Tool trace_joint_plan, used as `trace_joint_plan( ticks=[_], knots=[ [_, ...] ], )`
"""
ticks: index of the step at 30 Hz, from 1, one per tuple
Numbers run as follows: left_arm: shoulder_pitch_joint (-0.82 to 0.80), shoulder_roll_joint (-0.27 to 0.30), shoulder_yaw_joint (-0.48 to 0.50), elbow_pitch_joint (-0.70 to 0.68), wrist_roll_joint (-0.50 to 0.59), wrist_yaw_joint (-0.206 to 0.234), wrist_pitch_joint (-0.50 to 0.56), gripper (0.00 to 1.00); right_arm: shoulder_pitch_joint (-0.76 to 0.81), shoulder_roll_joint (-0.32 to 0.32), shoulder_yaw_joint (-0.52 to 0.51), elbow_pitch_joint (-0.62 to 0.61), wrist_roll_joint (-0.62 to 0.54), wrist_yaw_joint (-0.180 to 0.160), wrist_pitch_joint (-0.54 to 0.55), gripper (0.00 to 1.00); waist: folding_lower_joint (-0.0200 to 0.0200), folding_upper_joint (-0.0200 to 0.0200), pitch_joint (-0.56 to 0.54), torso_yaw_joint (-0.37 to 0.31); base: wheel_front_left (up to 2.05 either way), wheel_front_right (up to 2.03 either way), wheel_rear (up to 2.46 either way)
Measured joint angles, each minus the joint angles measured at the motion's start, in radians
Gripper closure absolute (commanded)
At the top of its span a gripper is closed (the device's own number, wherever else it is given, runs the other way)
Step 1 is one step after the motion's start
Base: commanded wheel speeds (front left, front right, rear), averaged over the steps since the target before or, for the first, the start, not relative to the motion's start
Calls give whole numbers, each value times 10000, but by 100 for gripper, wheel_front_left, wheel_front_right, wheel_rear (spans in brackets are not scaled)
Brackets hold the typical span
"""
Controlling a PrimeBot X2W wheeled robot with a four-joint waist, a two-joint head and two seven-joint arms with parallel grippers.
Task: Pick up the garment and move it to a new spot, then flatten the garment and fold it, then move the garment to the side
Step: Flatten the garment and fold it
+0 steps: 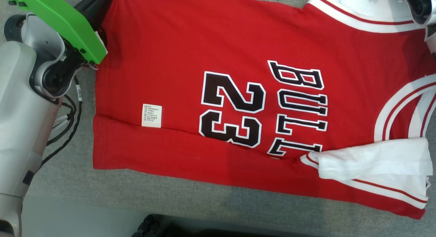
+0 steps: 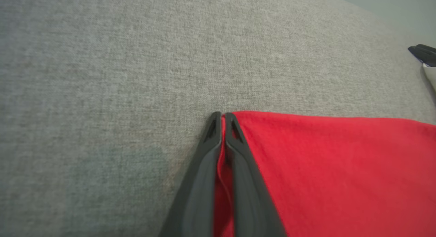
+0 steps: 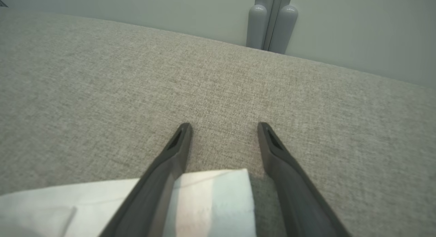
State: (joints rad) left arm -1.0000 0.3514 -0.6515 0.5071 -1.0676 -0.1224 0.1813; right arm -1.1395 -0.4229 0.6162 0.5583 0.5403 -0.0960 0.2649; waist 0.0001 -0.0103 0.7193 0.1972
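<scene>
Next, my right gripper grabs the far white sleeve's hem edge [image 3: 229, 177], since the jersey's near side is already folded in and the far side needs to be folded over next.
The garment [image 1: 190, 60] is a red jersey with white trim and black "BULLS 23" lettering, spread on the grey cloth table [image 1: 68, 182], hem toward the left, white sleeves at the right. In the left wrist view my left gripper [image 2: 222, 115] is shut on the garment's red corner [image 2: 323, 169], with red cloth pinched between its dark fingers [image 2: 201, 169]. The left arm with its green cover [image 1: 64, 22] reaches the hem's far corner. In the right wrist view my right gripper [image 3: 223, 128] is open, its fingers straddling a white sleeve edge [image 3: 211, 199] lying flat.
The table's near edge [image 1: 102, 199] runs along the bottom of the head view, with dark equipment [image 1: 150, 226] below it. Black cables [image 1: 68, 121] hang by my left forearm. A grey wall and a pillar [image 3: 272, 22] stand beyond the table's far edge.
</scene>
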Motion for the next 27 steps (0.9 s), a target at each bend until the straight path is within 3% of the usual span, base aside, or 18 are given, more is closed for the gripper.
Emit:
trace_joint_plan(
  ticks=[4, 5, 7, 8, 9, 10, 11, 13, 22, 24, 25, 26, 27],
  knots=[
    [27, -27, -130, 58, -211, -8, 213, 100, 4, 86, 79, 253, 102, 182, 94, 0, 0, 0, -167, 8, 0, 0, 0],
    [41, -33, -176, 65, -286, -8, 261, 85, 7, 102, 96, 313, 140, 222, 104, 0, 0, 0, -210, 7, 0, 0, 0],
    [116, -42, -207, 71, -430, -8, 305, 81, 17, 117, 134, 424, 161, 347, 136, 0, 0, 0, -302, -1, 0, 0, 0],
    [174, -50, -215, 77, -481, -10, 322, 72, 30, 117, 142, 472, 180, 360, 182, 0, 0, 0, -348, -6, 0, 0, 0],
    [179, -48, -240, 48, -508, -10, 387, 52, 43, 138, 155, 516, 222, 395, 194, 0, 0, 0, -395, -13, 0, 0, 0],
    [190, -42, -263, 23, -529, -10, 387, 51, 57, 151, 176, 558, 245, 454, 215, 0, 0, 0, -442, -22, 0, 0, 0],
    [204, -40, -288, 12, -531, -12, 395, 60, 67, 163, 198, 589, 245, 506, 238, 0, 0, 0, -487, -33, 0, 0, 0],
    [232, 0, -314, -13, -577, -12, 481, 100, 105, 201, 221, 639, 326, 570, 330, 0, 0, 0, -567, -68, 0, 0, 0],
    [371, 190, -583, -336, -926, -19, 640, 100, 210, 376, 190, 736, 756, 871, 719, 0, 0, 0, -725, -247, 0, 0, 0],
    [372, 217, -608, -353, -943, -19, 640, 100, 210, 382, 199, 761, 756, 886, 740, 37, 0, 0, -736, -263, 0, 0, 0],
    [373, 228, -608, -357, -953, -19, 637, 100, 210, 382, 199, 777, 756, 899, 750, 76, 0, 0, -740, -269, 0, 0, 0],
    [375, 234, -612, -357, -972, -19, 635, 100, 209, 380, 199, 796, 757, 915, 750, 100, 0, 0, -744, -272, 0, 0, 0],
    [377, 244, -621, -368, -974, -19, 625, 100, 209, 382, 196, 821, 761, 963, 752, 100, 0, 0, -751, -276, 0, 0, 0]
  ],
)
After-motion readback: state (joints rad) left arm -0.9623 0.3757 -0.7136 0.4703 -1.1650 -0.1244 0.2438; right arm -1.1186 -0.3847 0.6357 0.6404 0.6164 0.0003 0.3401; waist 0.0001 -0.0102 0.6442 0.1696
